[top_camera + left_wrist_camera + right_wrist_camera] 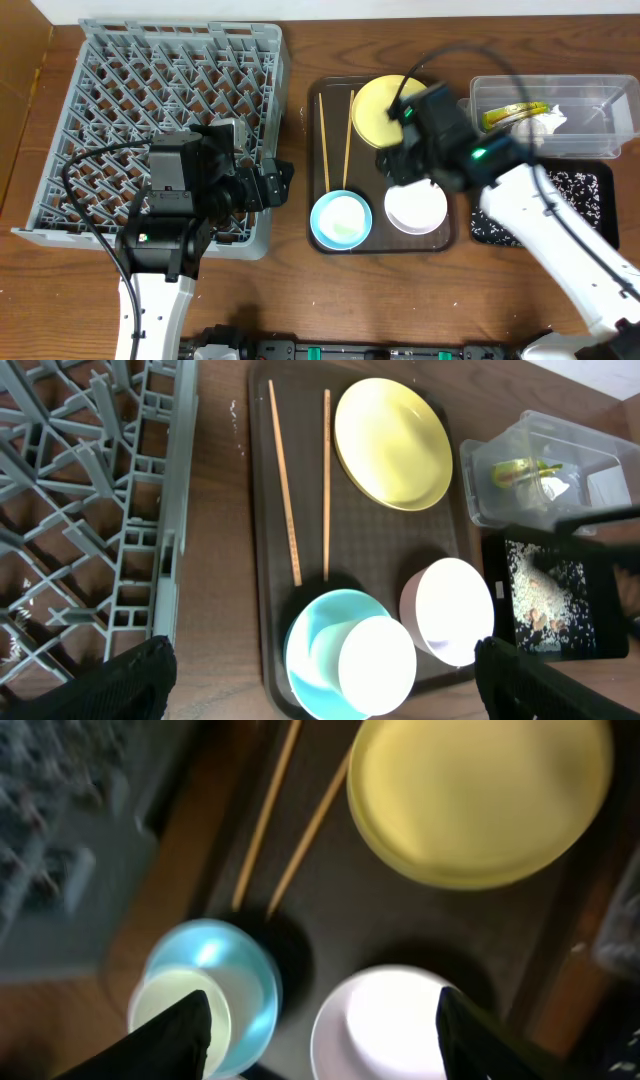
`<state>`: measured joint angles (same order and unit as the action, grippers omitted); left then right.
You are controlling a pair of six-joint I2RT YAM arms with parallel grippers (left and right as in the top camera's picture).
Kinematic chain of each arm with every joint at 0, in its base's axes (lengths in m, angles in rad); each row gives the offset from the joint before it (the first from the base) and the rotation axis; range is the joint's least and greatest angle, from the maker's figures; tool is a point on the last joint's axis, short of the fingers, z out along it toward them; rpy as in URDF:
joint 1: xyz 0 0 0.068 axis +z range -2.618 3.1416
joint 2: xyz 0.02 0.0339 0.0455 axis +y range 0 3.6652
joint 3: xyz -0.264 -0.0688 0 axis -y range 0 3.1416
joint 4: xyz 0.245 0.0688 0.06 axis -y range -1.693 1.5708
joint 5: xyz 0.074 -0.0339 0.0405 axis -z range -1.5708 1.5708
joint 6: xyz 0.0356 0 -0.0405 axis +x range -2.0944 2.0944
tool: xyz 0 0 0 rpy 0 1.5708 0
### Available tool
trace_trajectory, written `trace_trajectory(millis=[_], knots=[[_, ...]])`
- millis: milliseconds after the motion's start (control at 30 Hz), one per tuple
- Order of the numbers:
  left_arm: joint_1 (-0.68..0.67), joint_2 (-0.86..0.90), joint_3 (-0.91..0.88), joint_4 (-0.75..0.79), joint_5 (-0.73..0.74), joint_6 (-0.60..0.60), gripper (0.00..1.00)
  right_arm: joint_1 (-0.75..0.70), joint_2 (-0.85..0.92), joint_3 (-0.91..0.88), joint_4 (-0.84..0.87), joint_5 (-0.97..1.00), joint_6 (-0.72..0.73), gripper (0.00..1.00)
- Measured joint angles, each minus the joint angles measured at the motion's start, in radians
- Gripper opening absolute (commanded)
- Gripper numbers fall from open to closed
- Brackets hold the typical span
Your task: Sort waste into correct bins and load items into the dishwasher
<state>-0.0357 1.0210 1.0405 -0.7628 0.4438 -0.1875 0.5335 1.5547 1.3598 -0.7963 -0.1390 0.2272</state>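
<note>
The left gripper needs to grab the small white cup (346,221) (377,665) around its base end next, so the cup's rim stays free and the cup can be loaded with its opening down.
On the dark brown serving tray (335,100) lie a yellow plate (385,108), two chopsticks (324,135), a white bowl (415,207) and a light blue bowl (325,225) with the small white cup (377,665) inside it. My right gripper (325,1040) is open and empty, above the tray between the two bowls (395,1025). My left gripper (272,185) is open and empty at the right edge of the grey dish rack (160,120). The clear tub (600,105) holds the wrapper (510,115) and the tissue (550,122). The black tray (590,215) holds rice scraps (545,590).
The dish rack fills the left of the table and holds no dishes. The clear tub stands at the back right, with the black tray in front of it. Bare wood lies between the rack and the serving tray.
</note>
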Motion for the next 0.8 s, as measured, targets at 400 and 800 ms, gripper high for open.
trace_trajectory(millis=[400,800], knots=[[0.0,0.0,0.0,-0.002,0.003,-0.038,0.96,0.119,0.148,-0.025,-0.059,-0.193,0.003,0.5],[0.103,0.0,0.0,0.069,0.259,-0.163,0.95,0.166,0.328,-0.041,-0.034,-0.188,0.03,0.01]])
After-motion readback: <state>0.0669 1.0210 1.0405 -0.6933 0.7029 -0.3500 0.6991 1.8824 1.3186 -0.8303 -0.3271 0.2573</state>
